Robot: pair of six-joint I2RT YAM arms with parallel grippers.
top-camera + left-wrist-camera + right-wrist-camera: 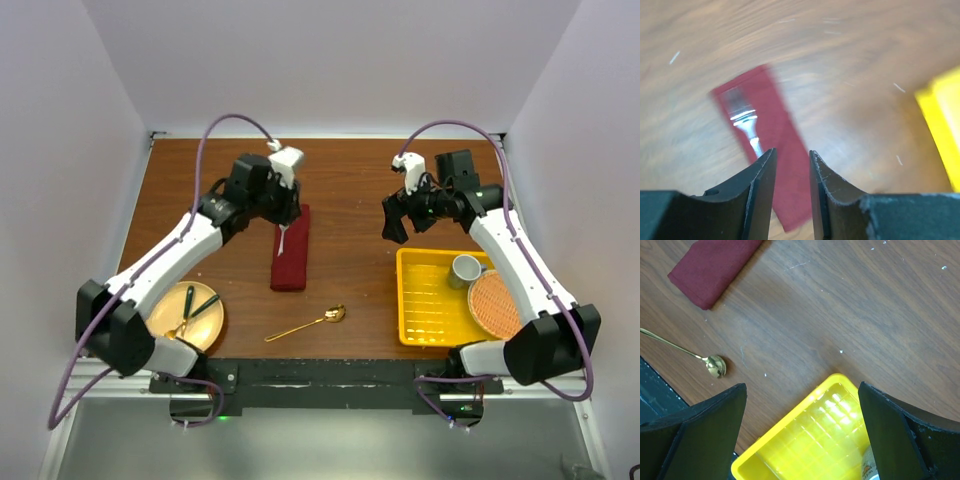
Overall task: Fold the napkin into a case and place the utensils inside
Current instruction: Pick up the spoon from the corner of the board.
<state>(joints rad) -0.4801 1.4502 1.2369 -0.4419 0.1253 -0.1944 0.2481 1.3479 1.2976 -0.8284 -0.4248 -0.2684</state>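
The left gripper grabs the gold spoon by its handle just behind the bowl [316, 321] next, which leaves the handle's end free to insert into the case.
The maroon napkin [291, 255] lies folded into a narrow strip, the case, in the middle of the table. The silver fork [745, 120] rests on its far end, tines showing. My left gripper [285, 215] hovers high above the napkin; its jaws [792, 156] stand a little apart with only cloth and bare wood seen through the gap. The gold spoon [312, 322] lies on bare wood nearer the front edge, its bowl [716, 365] also in the right wrist view. My right gripper [392, 220] hangs open and empty over the yellow tray's far corner [790, 425].
The yellow tray [402, 300] at the right holds a grey cup [465, 268] and a round orange woven mat [495, 303]. A tan plate [160, 325] at the front left carries green-handled cutlery [200, 305].
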